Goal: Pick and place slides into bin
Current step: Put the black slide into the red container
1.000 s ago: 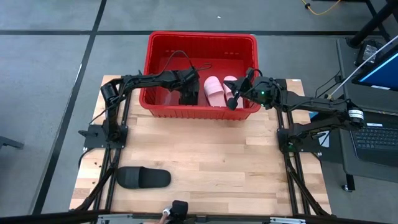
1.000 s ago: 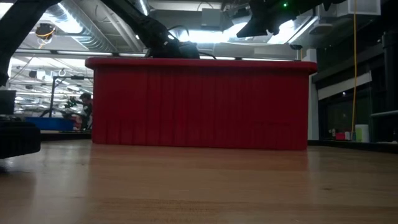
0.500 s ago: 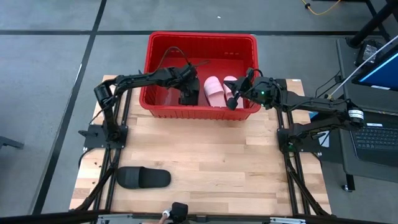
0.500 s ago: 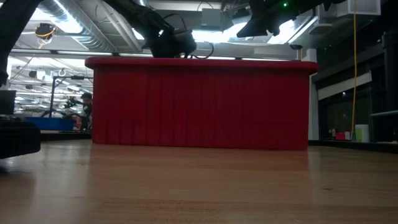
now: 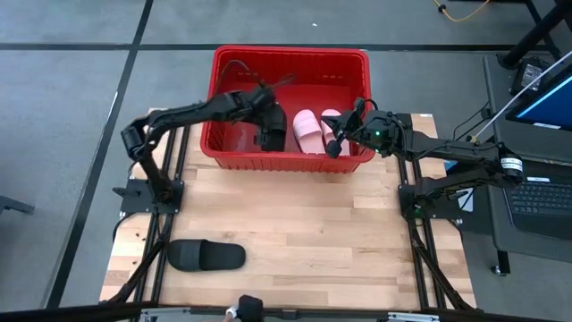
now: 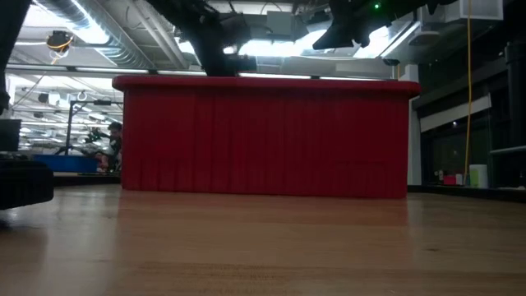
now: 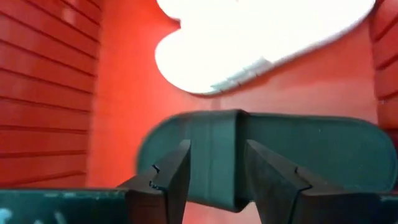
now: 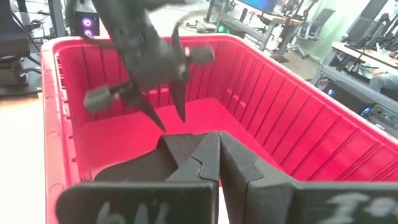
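My left gripper next needs to lift the second black slide by its strap, to put it beside its pair in the red bin.
The red bin (image 5: 290, 52) stands at the table's far middle. Inside it a black slide (image 7: 311, 149) lies sole down on the floor, next to two pink slides (image 5: 308, 131) toward the right. My left gripper (image 7: 217, 149) is open and hangs above the black slide's strap without touching it; the right wrist view shows it (image 8: 165, 115) clear above the slide (image 8: 134, 168). My right gripper (image 8: 219, 155) is shut and empty over the bin's near right corner (image 5: 340, 141). A second black slide (image 5: 206, 256) lies on the table near the left front.
The bin's tall ribbed walls (image 6: 263, 136) stand around both grippers' working room. The bare wooden table (image 5: 304, 224) stretches between the bin and the front edge. A laptop (image 5: 545, 192) sits beyond the table's right side.
My left gripper has risen a little, its fingers still inside the bin, and the arm's elbow has swung toward the table's left edge. The black slide stays on the bin floor. My right gripper has kept still.
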Robot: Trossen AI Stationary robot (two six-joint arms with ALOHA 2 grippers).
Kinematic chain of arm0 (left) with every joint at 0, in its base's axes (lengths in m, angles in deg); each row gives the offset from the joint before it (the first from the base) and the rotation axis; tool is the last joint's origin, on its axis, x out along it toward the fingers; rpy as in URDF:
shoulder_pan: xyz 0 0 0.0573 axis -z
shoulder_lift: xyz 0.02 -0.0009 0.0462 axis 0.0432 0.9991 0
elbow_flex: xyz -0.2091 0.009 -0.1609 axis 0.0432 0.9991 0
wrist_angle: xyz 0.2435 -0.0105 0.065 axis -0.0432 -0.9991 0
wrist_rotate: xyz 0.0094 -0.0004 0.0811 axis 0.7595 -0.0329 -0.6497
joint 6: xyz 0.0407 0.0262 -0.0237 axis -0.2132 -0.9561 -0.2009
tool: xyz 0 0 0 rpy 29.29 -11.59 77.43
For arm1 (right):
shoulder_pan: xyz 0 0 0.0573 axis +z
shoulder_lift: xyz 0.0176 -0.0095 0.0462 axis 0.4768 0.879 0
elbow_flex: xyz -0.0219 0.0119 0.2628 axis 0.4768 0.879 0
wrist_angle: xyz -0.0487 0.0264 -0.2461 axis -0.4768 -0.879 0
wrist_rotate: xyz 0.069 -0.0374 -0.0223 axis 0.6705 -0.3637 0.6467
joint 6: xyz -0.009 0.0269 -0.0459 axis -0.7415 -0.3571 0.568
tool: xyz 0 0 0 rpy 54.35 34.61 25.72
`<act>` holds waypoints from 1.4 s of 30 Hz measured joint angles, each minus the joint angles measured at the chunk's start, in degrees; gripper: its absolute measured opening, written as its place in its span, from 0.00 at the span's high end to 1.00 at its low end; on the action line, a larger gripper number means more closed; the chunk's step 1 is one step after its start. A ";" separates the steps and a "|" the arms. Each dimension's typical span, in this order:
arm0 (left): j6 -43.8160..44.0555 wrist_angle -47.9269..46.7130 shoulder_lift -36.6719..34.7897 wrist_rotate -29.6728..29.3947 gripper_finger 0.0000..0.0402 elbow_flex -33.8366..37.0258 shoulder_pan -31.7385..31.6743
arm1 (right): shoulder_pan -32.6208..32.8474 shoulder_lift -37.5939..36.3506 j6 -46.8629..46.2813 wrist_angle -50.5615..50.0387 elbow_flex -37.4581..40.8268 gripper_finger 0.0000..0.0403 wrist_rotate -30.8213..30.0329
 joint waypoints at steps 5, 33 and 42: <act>0.03 0.26 -6.38 0.00 0.67 0.00 0.61 | 0.01 0.00 0.09 -0.01 0.00 0.98 0.00; 19.58 0.87 -28.86 1.29 1.00 -0.07 24.14 | 16.57 -3.91 6.49 2.68 0.00 0.98 6.88; 29.13 0.89 -28.29 -13.08 1.00 -0.04 37.83 | 27.99 -3.87 6.38 -0.58 0.00 0.98 6.88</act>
